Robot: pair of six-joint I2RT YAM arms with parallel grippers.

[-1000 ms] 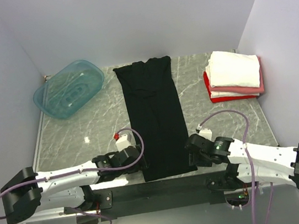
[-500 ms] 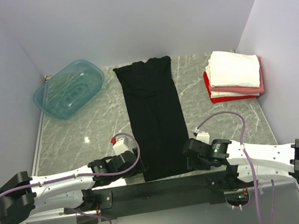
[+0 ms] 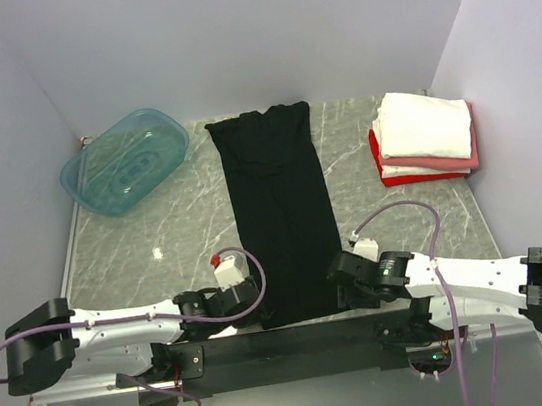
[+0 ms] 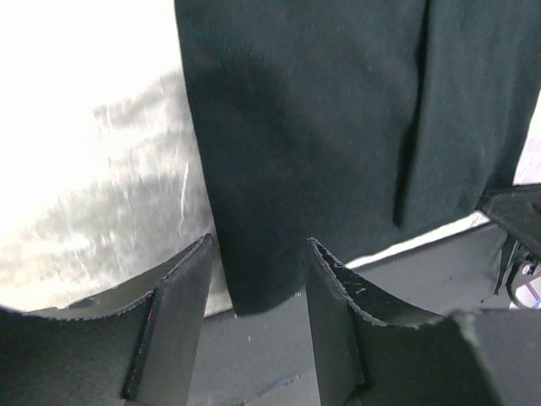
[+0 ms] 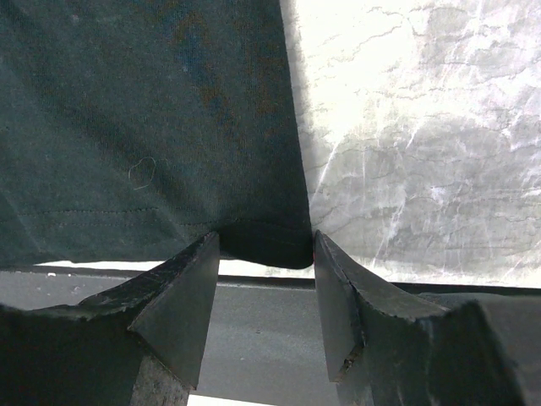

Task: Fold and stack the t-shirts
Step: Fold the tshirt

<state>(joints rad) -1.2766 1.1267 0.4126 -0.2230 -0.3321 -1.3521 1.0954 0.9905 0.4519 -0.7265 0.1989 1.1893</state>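
My right gripper should close on the hem now, because the hem's corner is between its fingers and one finger is creasing the cloth, so closing now would catch the hem.
A black t-shirt [image 3: 280,212], folded into a long narrow strip, lies down the middle of the marble table, its near hem hanging just over the front edge. My left gripper [image 3: 262,308] is open at the hem's left corner [image 4: 258,288], the corner lying between the jaws. My right gripper [image 3: 340,292] is open at the hem's right corner [image 5: 269,241], the cloth between the jaws. A stack of folded shirts, white [image 3: 425,124] over pink [image 3: 427,163] over red [image 3: 383,167], sits at the right.
A translucent teal plastic tub [image 3: 125,161] stands upright at the back left. A dark bar [image 3: 290,340] runs along the table's near edge under both grippers. Walls close in the left, back and right sides.
Both grippers have crept inward along the front edge onto the hem's two corners. The shirt and the stack have not moved.
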